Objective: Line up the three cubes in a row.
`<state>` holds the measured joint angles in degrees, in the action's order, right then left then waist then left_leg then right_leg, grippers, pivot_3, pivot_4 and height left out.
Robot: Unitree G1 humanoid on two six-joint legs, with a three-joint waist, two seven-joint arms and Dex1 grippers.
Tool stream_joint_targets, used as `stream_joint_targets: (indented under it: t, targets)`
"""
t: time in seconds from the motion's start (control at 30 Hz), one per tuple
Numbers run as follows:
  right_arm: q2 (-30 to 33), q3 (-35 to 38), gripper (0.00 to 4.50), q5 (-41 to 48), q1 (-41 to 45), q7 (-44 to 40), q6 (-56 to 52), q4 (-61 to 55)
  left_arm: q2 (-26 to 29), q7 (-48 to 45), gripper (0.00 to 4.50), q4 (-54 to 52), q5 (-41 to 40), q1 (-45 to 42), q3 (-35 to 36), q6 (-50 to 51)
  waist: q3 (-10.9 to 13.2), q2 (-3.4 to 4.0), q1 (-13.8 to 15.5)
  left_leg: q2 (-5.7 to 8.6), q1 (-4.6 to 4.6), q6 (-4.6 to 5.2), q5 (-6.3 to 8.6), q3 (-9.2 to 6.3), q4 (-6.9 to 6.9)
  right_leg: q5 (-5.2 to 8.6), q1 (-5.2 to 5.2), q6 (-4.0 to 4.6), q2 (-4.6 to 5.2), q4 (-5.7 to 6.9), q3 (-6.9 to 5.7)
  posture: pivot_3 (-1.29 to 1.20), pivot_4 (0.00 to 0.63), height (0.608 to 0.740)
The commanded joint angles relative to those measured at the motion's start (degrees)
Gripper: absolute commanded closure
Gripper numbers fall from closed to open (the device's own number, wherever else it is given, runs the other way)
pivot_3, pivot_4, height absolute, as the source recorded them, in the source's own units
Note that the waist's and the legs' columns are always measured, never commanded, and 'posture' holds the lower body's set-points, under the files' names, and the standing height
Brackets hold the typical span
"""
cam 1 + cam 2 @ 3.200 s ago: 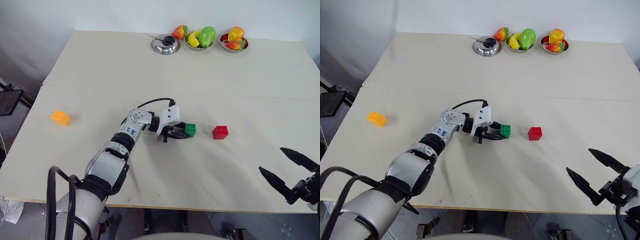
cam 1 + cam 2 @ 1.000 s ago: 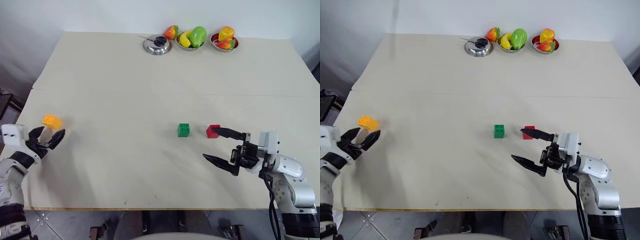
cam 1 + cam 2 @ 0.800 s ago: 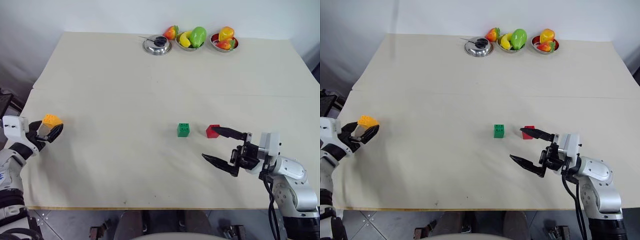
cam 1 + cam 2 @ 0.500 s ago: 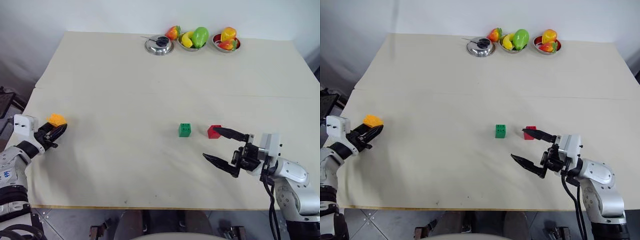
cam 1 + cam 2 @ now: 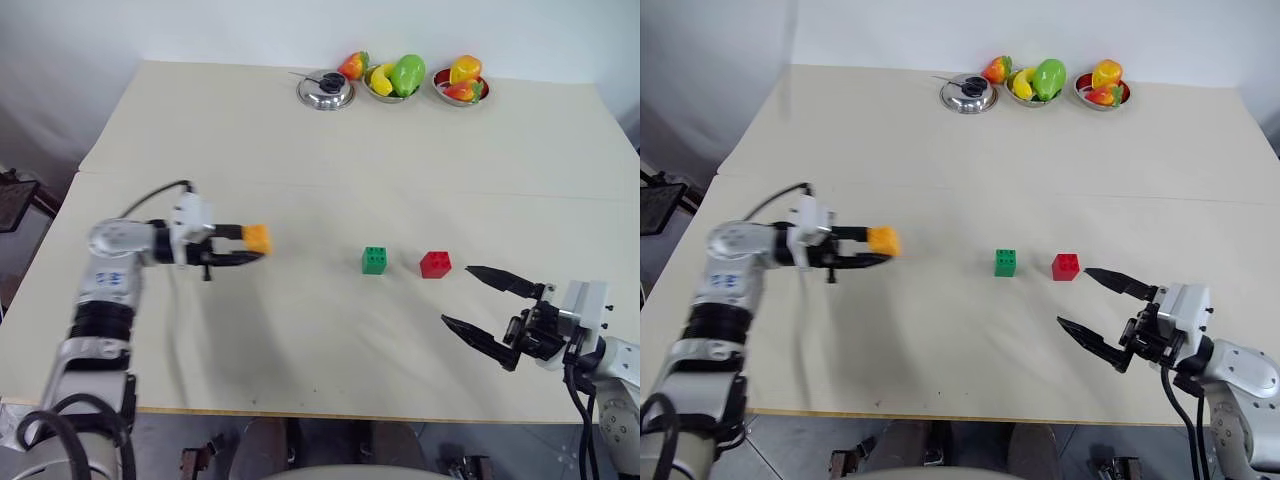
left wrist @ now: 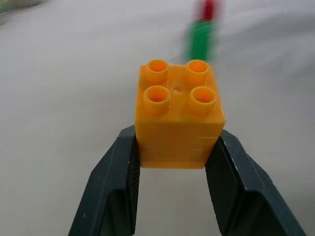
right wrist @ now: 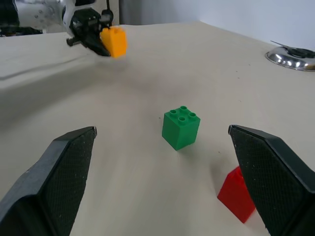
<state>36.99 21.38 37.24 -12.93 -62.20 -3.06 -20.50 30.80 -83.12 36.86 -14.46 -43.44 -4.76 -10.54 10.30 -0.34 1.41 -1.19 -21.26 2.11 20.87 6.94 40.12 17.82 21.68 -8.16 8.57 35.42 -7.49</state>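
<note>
The orange cube (image 5: 256, 238) is above the table and short of the spot beside the green cube (image 5: 375, 259), so my left gripper should move it toward that spot before letting go.
My left gripper (image 5: 250, 247) is shut on the orange-yellow cube (image 5: 257, 238) and carries it above the table, left of the other two. The left wrist view has the same cube (image 6: 178, 113) clamped between both fingers, studs up. On the table stand the green cube (image 5: 375, 259) and, just to its right, the red cube (image 5: 435, 264), a small gap between them. My right gripper (image 5: 478, 305) hangs open near the table's front right, close to the red cube and touching nothing. In the right wrist view the green cube (image 7: 181, 128) and red cube (image 7: 238, 197) lie between its spread fingers.
Steel bowls with toy fruit (image 5: 408, 73) and a steel lid (image 5: 325, 90) stand along the far edge of the cream table (image 5: 320, 330). A seam crosses the table's middle. A dark stand (image 5: 18, 196) sits off the left edge.
My left gripper closed on the orange-yellow cube at the far left, lifted it and swung it right toward the green cube. The right gripper drew back slightly to the right, still open.
</note>
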Motion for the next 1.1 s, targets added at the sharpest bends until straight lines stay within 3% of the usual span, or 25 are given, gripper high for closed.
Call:
stream_joint_targets:
  t: [0.03, 0.23, 0.37, 1.07, 1.1]
  targets:
    - [0.8, 3.5, 0.0, 1.7, -2.2, 0.5, -0.4, -3.1, -2.8, -4.6, 3.01, 8.6, 2.8, -6.0, -2.5, -5.2, 0.0, 0.0, 0.0, 0.01, -0.01, 0.0, 0.0, -0.01, 0.0, 0.0, 0.0, -0.01, 0.0, 0.0, -0.01, 0.0, 0.15, 0.74]
    - [0.1, 9.5, 0.0, 3.1, -10.8, 0.7, -0.5, -6.6, -9.0, -2.9, 3.01, 27.2, 9.0, -15.6, -4.7, -12.0, 0.0, -0.03, 0.0, 0.03, -0.05, 0.01, -0.01, -0.04, -0.09, -0.01, 0.02, -0.03, 0.0, -0.12, -0.03, 0.0, 0.15, 0.74]
    - [-1.4, 11.5, 0.0, 3.1, -14.9, 1.7, 0.3, -8.8, -10.0, -2.0, 3.01, 32.9, 12.1, -18.2, -4.7, -14.0, 0.1, -0.11, -0.1, 0.01, -0.07, 0.05, 0.01, -0.11, -0.09, -0.06, 0.02, -0.12, 0.0, -0.27, 0.0, 0.0, 0.15, 0.74]
    - [-5.9, 9.6, 0.0, 1.2, -18.7, 5.5, 2.0, -12.9, -13.5, 7.7, 3.01, 38.4, 19.4, -20.8, -3.4, -13.5, 0.1, -0.11, 0.1, 0.02, -0.03, 0.14, -0.02, -0.23, -0.03, -0.08, -0.08, -0.14, 0.07, -0.21, -0.02, 0.0, 0.15, 0.74]
    - [-5.9, 9.5, 0.0, 1.2, -18.8, 5.5, 2.1, -12.9, -13.5, 7.8, 2.66, 38.4, 19.6, -20.9, -3.3, -13.6, 0.1, -0.11, 0.1, 0.02, -0.03, 0.15, -0.03, -0.23, -0.03, -0.08, -0.08, -0.14, 0.08, -0.2, -0.01, 0.0, 0.15, 0.74]
